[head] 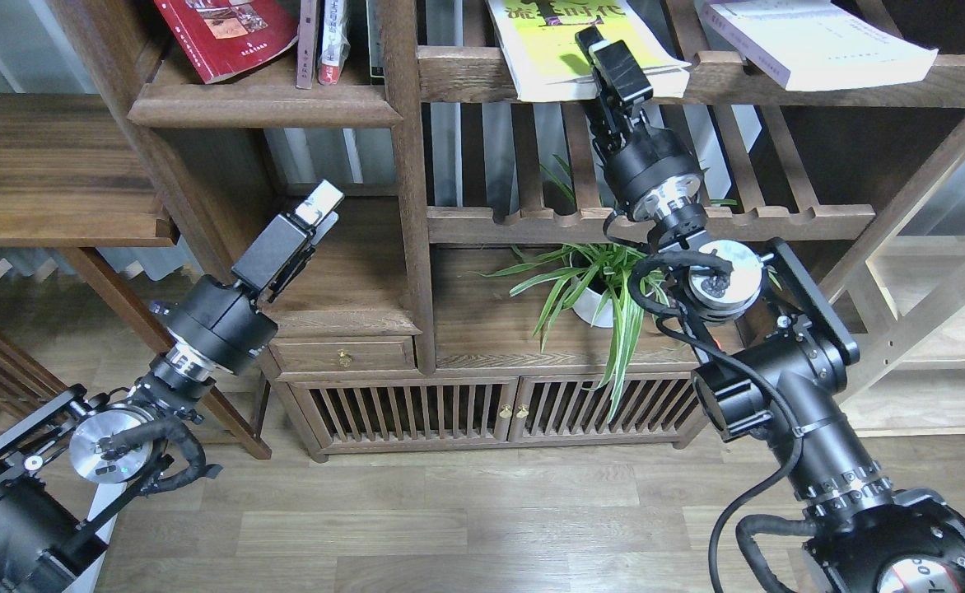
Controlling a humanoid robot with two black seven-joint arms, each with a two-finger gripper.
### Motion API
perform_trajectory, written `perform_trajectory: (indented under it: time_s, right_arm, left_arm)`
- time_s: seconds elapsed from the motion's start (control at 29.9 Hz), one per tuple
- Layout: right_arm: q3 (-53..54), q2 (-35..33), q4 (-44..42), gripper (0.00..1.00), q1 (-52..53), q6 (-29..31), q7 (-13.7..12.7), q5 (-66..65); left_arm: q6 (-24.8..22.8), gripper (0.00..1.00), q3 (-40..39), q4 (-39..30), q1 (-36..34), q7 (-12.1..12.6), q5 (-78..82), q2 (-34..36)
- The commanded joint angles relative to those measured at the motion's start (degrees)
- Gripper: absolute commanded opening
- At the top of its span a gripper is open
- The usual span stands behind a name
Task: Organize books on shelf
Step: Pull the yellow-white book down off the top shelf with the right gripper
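Note:
The yellow-green book should go onto the shelf with the red book (223, 33). My right gripper will next pull it down off the top shelf by its overhanging bottom edge (526, 91).
The yellow-green book (548, 53) lies on the upper slatted rack, its front edge hanging over the rail. My right gripper (604, 51) is raised against that front edge, on or over the cover; its fingers overlap, so I cannot tell if it grips. The dark red book (223, 33) leans on the plank shelf (260, 105) at the upper left. The thick white book (816, 41) lies on the rack at the upper right. My left gripper (323, 206) is low, empty and slightly open, in front of the compartment under the shelf.
Thin books (323, 41) stand at the right of the plank shelf. A potted plant (594, 288) sits behind my right forearm. A brass-knobbed drawer (342, 354) and slatted cabinet doors (482, 412) lie below. A wooden post (404, 165) divides the compartments.

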Motion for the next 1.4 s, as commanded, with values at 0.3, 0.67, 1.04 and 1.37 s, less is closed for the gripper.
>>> perform_trajectory:
  time_s: [0.3, 0.67, 1.04, 1.37]
  right_arm:
    - [0.3, 0.0, -2.0, 0.03, -5.4, 12.9, 1.5, 0.1]
    - [-0.4, 0.0, 1.4, 0.03, -8.1, 22.4, 3.9, 1.2]
    - [-7.9, 0.0, 4.1, 0.03, -13.1, 24.2, 3.7, 2.2]
    - [-14.2, 0.0, 7.4, 0.03, -16.1, 24.2, 3.7, 2.2]
  left_arm:
    - [0.0, 0.97, 0.1, 0.5, 0.0, 0.0, 0.0, 0.1]
    - [0.0, 0.98, -0.3, 4.7, -0.2, -0.3, -0.4, -3.2]
    - [0.0, 0.98, -0.8, 12.1, -3.0, -0.5, -0.5, -10.2]
    - [0.0, 0.97, 0.0, 13.7, -11.5, -0.1, -3.6, -16.1]
